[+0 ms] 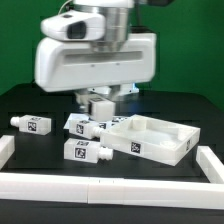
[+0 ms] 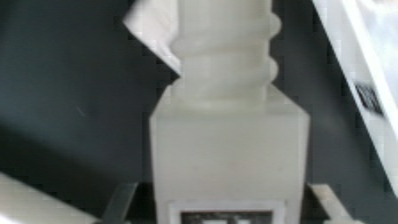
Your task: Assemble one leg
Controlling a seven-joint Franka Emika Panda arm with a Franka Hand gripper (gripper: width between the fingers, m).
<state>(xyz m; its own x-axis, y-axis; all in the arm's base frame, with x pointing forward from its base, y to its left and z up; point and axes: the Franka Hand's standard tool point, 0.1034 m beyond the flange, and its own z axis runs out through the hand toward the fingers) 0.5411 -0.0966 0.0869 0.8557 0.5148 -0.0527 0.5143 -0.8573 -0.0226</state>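
The stubby white leg is above the black table and would drop if I opened my gripper now, so I should lower the leg about 8 cm first, then let go of it.
My gripper (image 1: 101, 98) is shut on one leg (image 1: 101, 107), a stubby white peg with a marker tag, and holds it above the black table. In the wrist view the leg (image 2: 228, 110) fills the middle, with its ridged end pointing away. The fingers (image 2: 128, 203) press on both of its sides. The gripper (image 2: 228, 208) is closed round its square tagged base. The white tray-shaped tabletop (image 1: 170, 143) lies just to the exterior view's right of the held leg. Three more legs lie on the table: one at the left (image 1: 32, 124), one in the middle (image 1: 78, 124) and one in front (image 1: 85, 151).
A white rail (image 1: 110, 186) runs along the front of the table, with a short piece at the left (image 1: 5, 150) and one at the right (image 1: 213, 165). In the wrist view a blurred white shape (image 2: 347, 40) lies beyond the leg.
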